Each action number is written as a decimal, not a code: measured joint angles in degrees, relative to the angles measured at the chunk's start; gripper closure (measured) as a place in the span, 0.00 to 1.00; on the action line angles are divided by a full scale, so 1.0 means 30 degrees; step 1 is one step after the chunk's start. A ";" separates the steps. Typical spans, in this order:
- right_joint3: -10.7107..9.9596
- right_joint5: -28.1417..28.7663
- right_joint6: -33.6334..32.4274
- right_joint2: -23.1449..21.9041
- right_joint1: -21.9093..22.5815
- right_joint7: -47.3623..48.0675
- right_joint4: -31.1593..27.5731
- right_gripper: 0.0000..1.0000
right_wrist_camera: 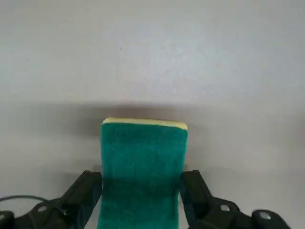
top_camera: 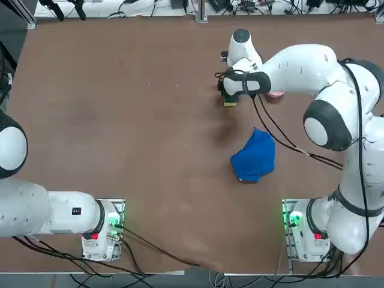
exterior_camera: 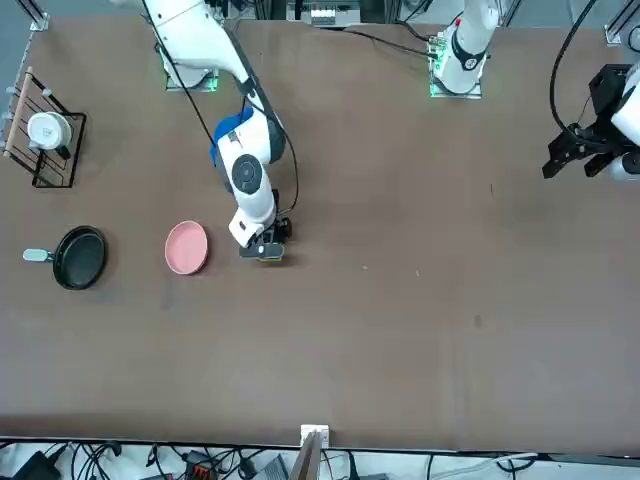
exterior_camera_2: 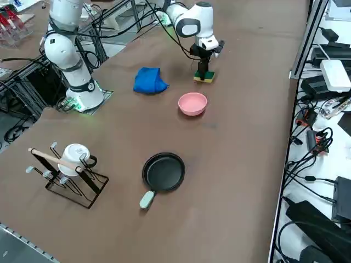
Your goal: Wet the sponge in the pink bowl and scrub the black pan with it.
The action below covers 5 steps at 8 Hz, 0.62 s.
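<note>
The robot's right gripper should next take hold of the sponge, a long flat block (right_wrist_camera: 143, 157), across its long sides near its middle (right_wrist_camera: 139, 191).
The sponge (right_wrist_camera: 144, 157) lies flat on the brown table, green side up with a yellow layer under it. My right gripper (right_wrist_camera: 141, 191) is lowered over it and open, one finger (right_wrist_camera: 88, 188) on each long side. The front view shows the sponge (exterior_camera: 268, 256) under the gripper (exterior_camera: 265, 245), with the pink bowl (exterior_camera: 187, 247) a short way beside it. The black pan (exterior_camera: 80, 257), with its light grey handle, sits farther out on that same side. In the right side view the bowl (exterior_camera_2: 192, 103) lies between the sponge (exterior_camera_2: 204, 78) and the pan (exterior_camera_2: 164, 171).
A crumpled blue cloth (top_camera: 254, 156) lies between the sponge and my right arm's base. A wire rack holding a white mug (exterior_camera_2: 68, 167) stands beyond the pan near the table's left edge.
</note>
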 joint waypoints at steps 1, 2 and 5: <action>0.0002 0.0000 0.0005 0.0144 0.0027 0.0001 -0.0002 0.00; 0.0002 0.0000 0.0046 0.0285 0.0027 0.0002 -0.0002 0.00; 0.0003 0.0001 0.0064 0.0446 0.0039 0.0002 -0.0002 0.09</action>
